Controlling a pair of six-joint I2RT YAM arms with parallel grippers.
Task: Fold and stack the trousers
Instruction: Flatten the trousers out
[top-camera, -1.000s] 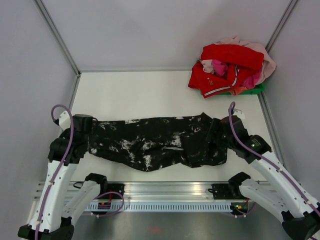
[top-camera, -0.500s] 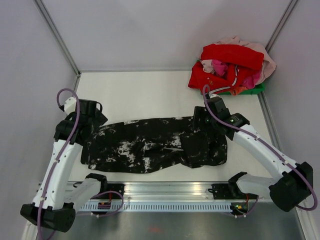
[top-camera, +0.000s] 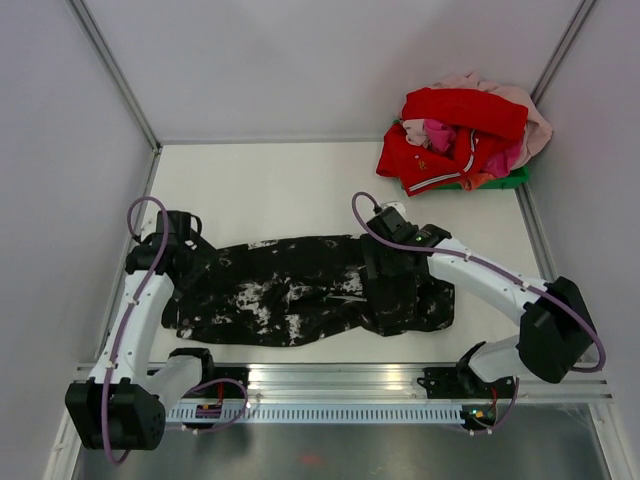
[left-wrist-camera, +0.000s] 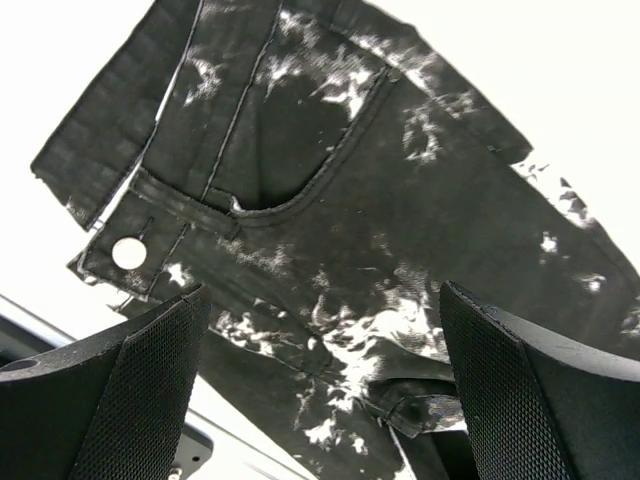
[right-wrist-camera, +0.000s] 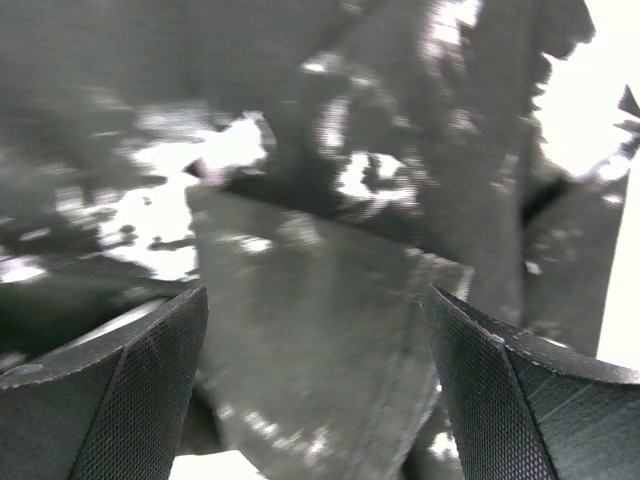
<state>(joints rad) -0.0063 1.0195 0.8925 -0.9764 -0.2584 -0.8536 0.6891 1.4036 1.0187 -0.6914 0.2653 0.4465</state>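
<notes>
My right gripper grabs the trousers (top-camera: 290, 290) at the doubled-over leg's hem corner next, to draw that leg out straight for folding.
The trousers (top-camera: 290, 290), black with white blotches, lie flat and lengthwise across the near half of the table. My left gripper (top-camera: 192, 260) hovers over their left end, open with nothing between its fingers. In the left wrist view that gripper (left-wrist-camera: 322, 300) looks down on the trousers (left-wrist-camera: 350, 180), where the waistband, a silver button (left-wrist-camera: 128, 252) and a pocket show. My right gripper (top-camera: 385, 262) stands open above the doubled-over right part. In the blurred right wrist view this gripper (right-wrist-camera: 315, 300) has only the trousers (right-wrist-camera: 300, 150) beneath it.
A heap of red and pink clothes (top-camera: 460, 140) sits on a green bin at the back right corner. A metal rail (top-camera: 330, 385) runs along the near edge. Walls close in the table on the left, back and right.
My left gripper has let go of the trousers' left end and pulled back slightly. The right arm has swung left from the right end to over the folded part.
</notes>
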